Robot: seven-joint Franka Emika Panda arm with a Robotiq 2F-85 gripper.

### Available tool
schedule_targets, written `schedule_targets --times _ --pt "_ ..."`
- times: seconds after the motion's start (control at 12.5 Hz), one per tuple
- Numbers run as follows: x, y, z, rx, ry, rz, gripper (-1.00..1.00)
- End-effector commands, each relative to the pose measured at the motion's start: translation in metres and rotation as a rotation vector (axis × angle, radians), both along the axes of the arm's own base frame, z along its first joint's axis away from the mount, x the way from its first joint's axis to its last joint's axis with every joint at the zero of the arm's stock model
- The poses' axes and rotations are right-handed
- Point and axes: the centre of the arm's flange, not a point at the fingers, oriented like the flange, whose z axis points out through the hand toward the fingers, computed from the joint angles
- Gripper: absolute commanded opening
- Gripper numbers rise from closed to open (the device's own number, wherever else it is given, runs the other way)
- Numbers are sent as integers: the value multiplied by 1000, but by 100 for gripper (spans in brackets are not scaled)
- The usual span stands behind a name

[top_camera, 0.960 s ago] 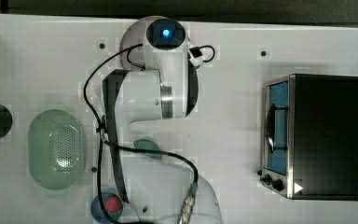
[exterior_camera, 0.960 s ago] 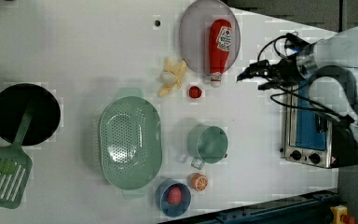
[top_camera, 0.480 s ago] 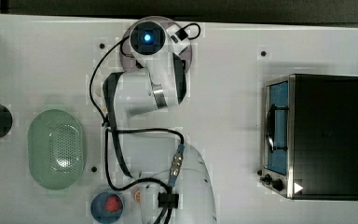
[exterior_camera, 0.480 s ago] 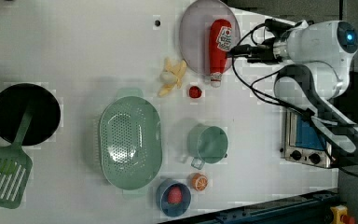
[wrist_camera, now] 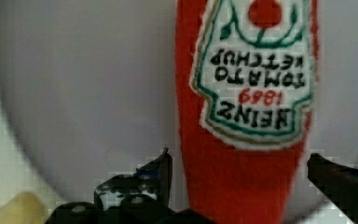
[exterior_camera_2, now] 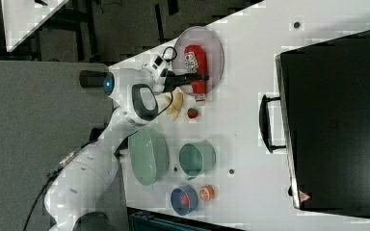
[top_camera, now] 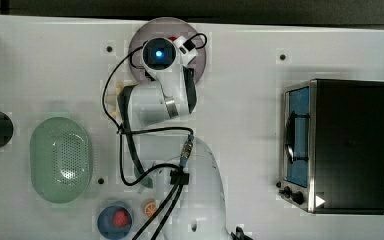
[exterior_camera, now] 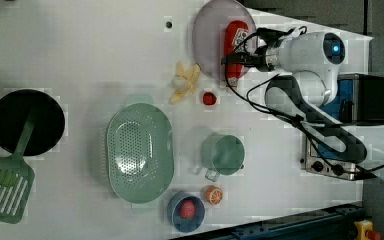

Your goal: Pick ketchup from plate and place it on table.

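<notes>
I need to move the bottle from the plate (exterior_camera: 210, 35) to the table, so my gripper should next grab it by its narrower red half (exterior_camera: 234, 64).
The ketchup (exterior_camera: 236, 35) is a slim red bottle with a white label, lying flat on the pale lilac plate (exterior_camera: 210, 35) at the far edge of the white table (exterior_camera: 105, 50). My gripper (exterior_camera: 232, 59) is open and straddles the bottle's narrower lower half. In the wrist view the ketchup (wrist_camera: 247, 116) runs between the two dark fingertips (wrist_camera: 161, 170), one on each side and close to its flanks, with the plate (wrist_camera: 74, 93) beneath. From the right view the gripper (exterior_camera_2: 200, 77) crosses the ketchup (exterior_camera_2: 195, 60) on the plate (exterior_camera_2: 214, 48). From above, the wrist covers most of the plate (top_camera: 137, 55).
A peeled banana (exterior_camera: 185, 82) and a small red berry piece (exterior_camera: 208, 98) lie just beside the plate. Nearer are a green basket (exterior_camera: 139, 150), a green cup (exterior_camera: 223, 152), a blue bowl (exterior_camera: 186, 212) and an orange slice (exterior_camera: 212, 194). A toaster oven (top_camera: 340, 145) stands at the top view's right.
The arm swung from beside the plate to over it. The gripper now sits around the ketchup bottle, which has not moved.
</notes>
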Motion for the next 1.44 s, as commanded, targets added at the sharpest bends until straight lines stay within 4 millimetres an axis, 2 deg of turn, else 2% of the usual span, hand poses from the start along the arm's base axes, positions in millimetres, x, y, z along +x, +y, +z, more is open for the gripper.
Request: schedule_targets --times 0.08,0.16,0.24,0.4,0.48,0.72,0.8,0.88,1.12,1.44 --pt "18 -5 15 13 -86 22 100" --pt "19 -5 10 15 -88 21 100" --pt "19 -5 5 16 -83 21 92" --pt "22 -3 8 25 -109 22 43" --pt "22 -3 8 25 -110 21 24" --pt "24 -3 13 28 -120 16 24" --pt "28 -4 23 34 -140 1 24" --pt "32 -8 39 39 -162 -15 24" --pt "41 -26 114 23 -229 -40 24" --pt "26 -49 206 39 -145 -145 24"
